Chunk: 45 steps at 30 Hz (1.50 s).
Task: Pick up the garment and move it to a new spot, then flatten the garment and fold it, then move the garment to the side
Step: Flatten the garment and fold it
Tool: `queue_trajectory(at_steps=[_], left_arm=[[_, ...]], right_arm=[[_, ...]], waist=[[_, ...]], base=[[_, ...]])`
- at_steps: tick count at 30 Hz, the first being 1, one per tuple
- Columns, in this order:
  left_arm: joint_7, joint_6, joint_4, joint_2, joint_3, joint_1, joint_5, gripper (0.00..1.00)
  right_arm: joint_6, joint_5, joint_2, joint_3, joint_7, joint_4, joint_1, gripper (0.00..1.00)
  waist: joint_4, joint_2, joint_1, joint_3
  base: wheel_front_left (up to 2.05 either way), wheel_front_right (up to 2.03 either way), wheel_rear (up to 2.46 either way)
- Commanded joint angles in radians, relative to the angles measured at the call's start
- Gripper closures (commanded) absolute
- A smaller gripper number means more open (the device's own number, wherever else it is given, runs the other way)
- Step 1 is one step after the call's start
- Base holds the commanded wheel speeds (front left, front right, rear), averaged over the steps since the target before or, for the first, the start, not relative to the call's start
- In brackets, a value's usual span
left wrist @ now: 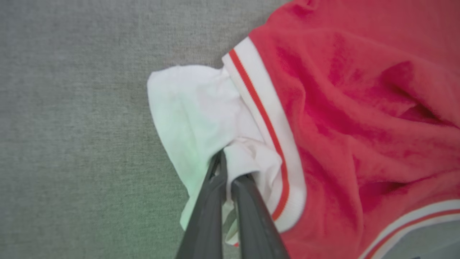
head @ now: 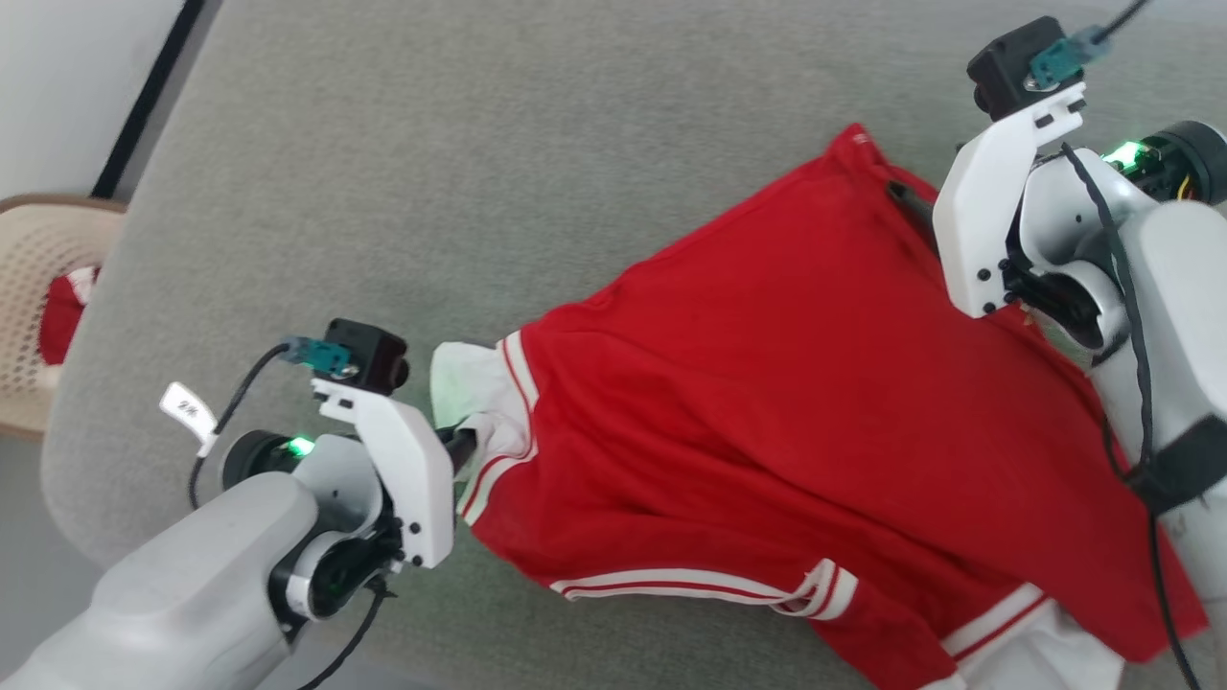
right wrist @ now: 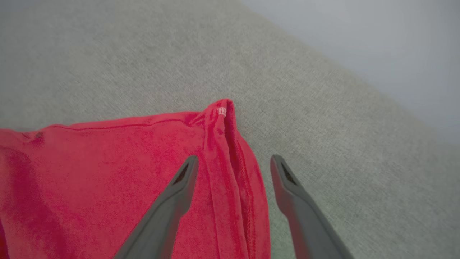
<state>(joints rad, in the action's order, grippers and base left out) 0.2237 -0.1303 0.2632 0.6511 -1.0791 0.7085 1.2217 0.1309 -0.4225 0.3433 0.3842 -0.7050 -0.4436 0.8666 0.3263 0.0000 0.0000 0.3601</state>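
Note:
I should flatten the garment, so my right gripper should grab its hemmed bottom corner next.
The garment, a red T-shirt with white sleeves and striped trim, lies spread and a little wrinkled on the grey surface. My left gripper is shut on the white sleeve at the shirt's left end; in the head view that gripper sits at the sleeve's edge. My right gripper is open above the shirt's far red corner, its fingers astride a ridge of folded fabric with nothing held. In the head view the right gripper is mostly hidden behind its wrist mount.
The grey fabric surface stretches wide beyond the shirt. A beige plastic basket with something red in it stands off the surface's left edge. The surface's far edge shows in the right wrist view.

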Motion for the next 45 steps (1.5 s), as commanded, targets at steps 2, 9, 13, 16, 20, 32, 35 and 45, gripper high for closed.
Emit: queue_trajectory(at_steps=[2, 9, 13, 16, 20, 32, 35, 45], left_arm=[[-0.003, 0.016, 0.023, -0.022, -0.005, 0.02, -0.017, 1.0], [-0.018, 0.062, 0.095, -0.079, -0.012, 0.04, -0.018, 1.0], [-0.022, 0.085, 0.136, -0.101, -0.015, 0.048, -0.017, 1.0], [-0.025, 0.1, 0.165, -0.111, -0.015, 0.056, -0.016, 1.0], [-0.024, 0.111, 0.193, -0.113, -0.009, 0.065, -0.008, 1.0], [0.04, 0.107, 0.219, -0.006, 0.065, 0.228, -0.002, 1.0], [0.066, 0.098, 0.22, 0.029, 0.088, 0.302, -0.014, 1.0], [0.131, 0.097, 0.242, 0.045, 0.118, 0.534, -0.072, 1.0]], right_arm=[[0.0, 0.016, 0.015, 0.052, -0.02, -0.093, 0.043, 0.0], [0.0, -0.056, 0.021, 0.225, -0.092, -0.321, 0.111, 0.0], [0.0, -0.089, 0.029, 0.307, -0.106, -0.415, 0.115, 0.0], [0.0, -0.133, 0.033, 0.364, -0.124, -0.452, 0.117, 0.64], [0.0, -0.165, 0.054, 0.396, -0.106, -0.452, 0.156, 1.0], [-0.001, -0.296, 0.136, 0.388, 0.077, -0.347, 0.296, 1.0], [-0.001, -0.313, 0.154, 0.373, 0.114, -0.33, 0.303, 1.0], [-0.001, -0.323, 0.158, 0.281, 0.202, -0.279, 0.33, 1.0]], waist=[[0.044, 0.0, 0.0, 0.018], [0.096, 0.0, 0.0, 0.043], [0.111, 0.0, 0.0, 0.05], [0.115, 0.0, 0.0, 0.051], [0.106, 0.0, 0.0, 0.047], [0.013, 0.0, 0.0, -0.007], [-0.025, 0.0, 0.0, -0.032], [-0.153, 0.0, 0.0, -0.116]], base=[[0.0, 0.0, 0.0], [0.0, 0.0, 0.0], [0.0, 0.0, 0.0], [0.0, 0.0, 0.0], [0.0, 0.0, 0.0], [0.0, 0.0, 0.0], [0.0, 0.0, 0.0], [0.0, 0.0, 0.0]])
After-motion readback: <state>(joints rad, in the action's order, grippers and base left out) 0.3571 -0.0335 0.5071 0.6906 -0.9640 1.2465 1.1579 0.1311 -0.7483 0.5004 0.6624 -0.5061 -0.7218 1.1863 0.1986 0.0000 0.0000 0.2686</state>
